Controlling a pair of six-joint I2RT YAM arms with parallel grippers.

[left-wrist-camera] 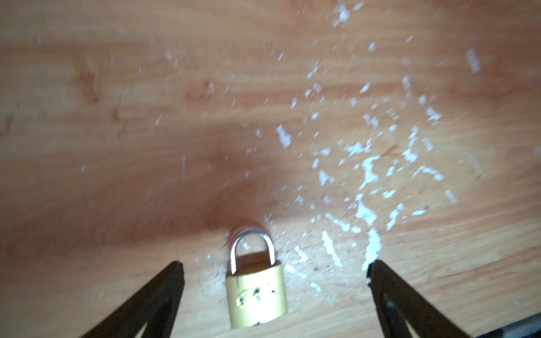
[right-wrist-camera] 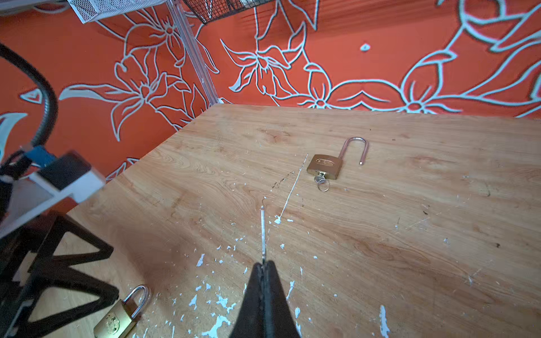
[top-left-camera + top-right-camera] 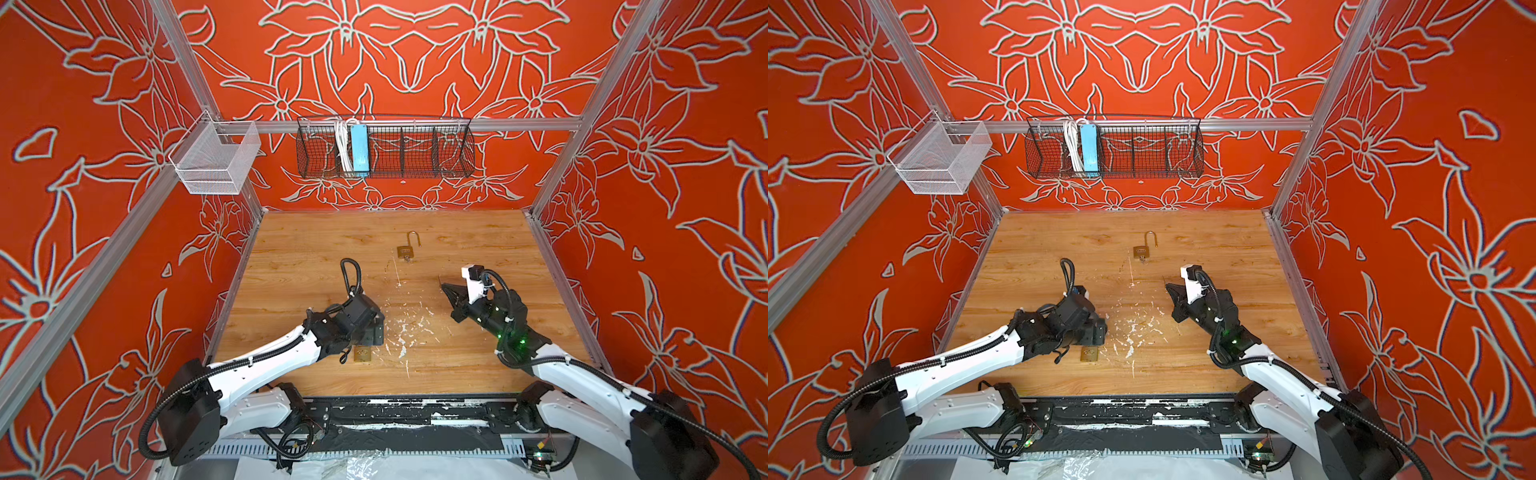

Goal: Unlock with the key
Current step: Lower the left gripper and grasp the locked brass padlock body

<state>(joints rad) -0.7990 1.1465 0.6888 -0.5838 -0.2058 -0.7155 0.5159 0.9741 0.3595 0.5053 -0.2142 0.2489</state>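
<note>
My left gripper grabs the brass padlock's body across its two narrow sides next, leaving the padlock's end opposite the shackle for the key to unlock.
A brass padlock (image 1: 256, 292) with its shackle closed lies flat on the wooden table near the front, also seen in both top views (image 3: 362, 354) (image 3: 1089, 354) and in the right wrist view (image 2: 117, 319). My left gripper (image 1: 275, 265) hovers just over it, open, one finger on each side and neither touching it. My right gripper (image 2: 264, 263) is shut on a thin silver key (image 2: 263, 231), whose blade sticks out ahead of the tips. It hangs above the table's middle right (image 3: 444, 286), apart from the lock.
A second brass padlock (image 3: 406, 251) (image 2: 325, 166) lies farther back with its shackle swung open and a key (image 2: 320, 180) in its keyhole. White flecks mark the table (image 3: 498, 249). A white mesh basket (image 3: 216, 160) and a black wire basket (image 3: 384, 147) hang high on the frame.
</note>
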